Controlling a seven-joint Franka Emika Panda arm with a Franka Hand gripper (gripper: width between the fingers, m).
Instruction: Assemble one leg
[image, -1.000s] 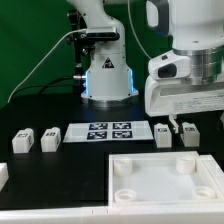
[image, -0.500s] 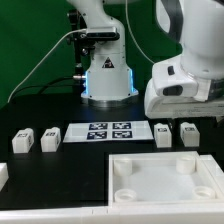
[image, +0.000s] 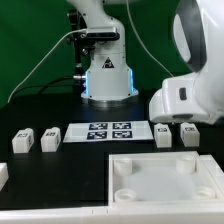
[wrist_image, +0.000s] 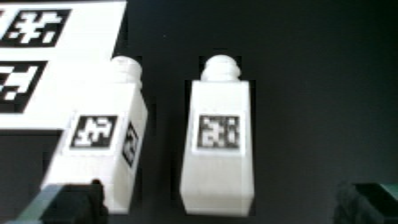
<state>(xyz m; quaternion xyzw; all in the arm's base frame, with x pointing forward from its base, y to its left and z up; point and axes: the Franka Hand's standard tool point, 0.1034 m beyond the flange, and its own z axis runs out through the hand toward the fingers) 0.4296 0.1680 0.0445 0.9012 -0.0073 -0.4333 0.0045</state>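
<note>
My fingers are open and still above the white leg in the wrist view, so my gripper should go down about 4 cm to the leg before it closes.
Several white cuboid legs with square markers lie on the black table. Two are at the exterior view's left (image: 22, 141) (image: 50, 139) and two at its right (image: 165, 134) (image: 188, 133). The arm's white hand housing (image: 192, 100) hangs just above the right pair and hides the fingers there. In the wrist view my gripper (wrist_image: 217, 208) is open and empty. Its dark fingertips (wrist_image: 64, 204) stand wide to either side of one leg (wrist_image: 222, 140), above it. The neighbouring leg (wrist_image: 107, 140) lies close beside that one.
The marker board (image: 108, 131) lies between the two leg pairs and shows in the wrist view (wrist_image: 39, 55). A large flat white panel with round corner sockets (image: 165, 182) lies at the front. Another white part (image: 3, 174) sits at the left edge. The arm's base (image: 105, 75) stands behind.
The arm's hand has moved toward the exterior view's right and a little lower, now over the right pair of legs. No part has moved.
</note>
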